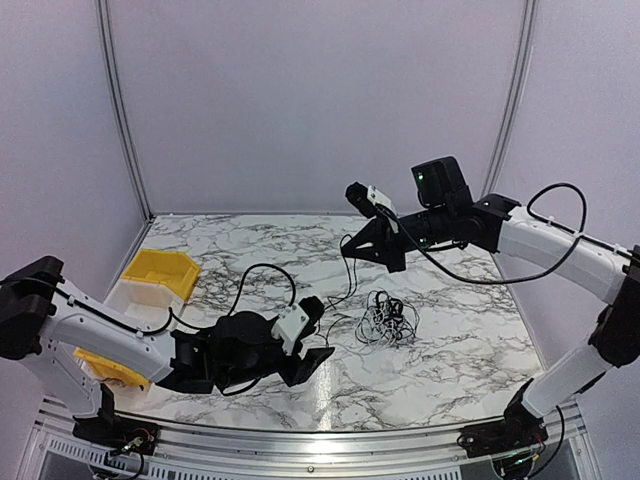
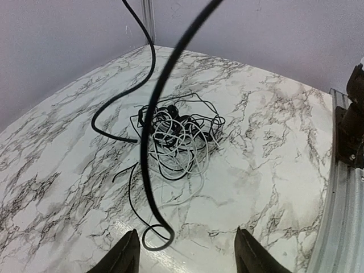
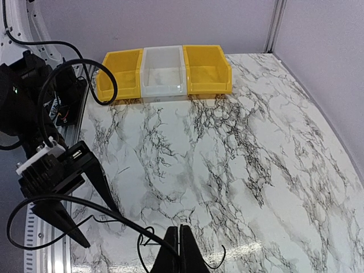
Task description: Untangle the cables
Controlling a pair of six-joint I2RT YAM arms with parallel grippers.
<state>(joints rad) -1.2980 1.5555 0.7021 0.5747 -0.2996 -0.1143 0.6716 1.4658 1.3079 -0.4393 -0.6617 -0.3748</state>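
Note:
The left gripper picks up the black cable by its curled lower loop [image 1: 327, 338] next, so it can take the cable, which is already clear of the clump, over from the right gripper and carry it to the bins.
A clump of thin black and pale cables [image 1: 388, 318] [image 2: 177, 132] lies on the marble table [image 1: 460, 340], right of centre. My right gripper [image 1: 352, 245] [image 3: 180, 250] is raised above the table and shut on one black cable [image 1: 350, 275] [image 3: 114, 219]. That cable [image 2: 144, 173] hangs down and curls in a small loop in the air between my left fingers [image 2: 128, 253]. My left gripper [image 1: 322, 332] [image 2: 187, 256] is low over the table, left of the clump and apart from it. It is open with the black cable between its fingers.
Two yellow bins [image 1: 160, 272] [image 3: 207, 68] and a white bin [image 1: 125, 295] [image 3: 164, 71] stand in a row along the table's left edge. The left arm's own black cable [image 1: 265, 268] arcs above its wrist. A metal rail [image 2: 335, 216] runs along the near edge.

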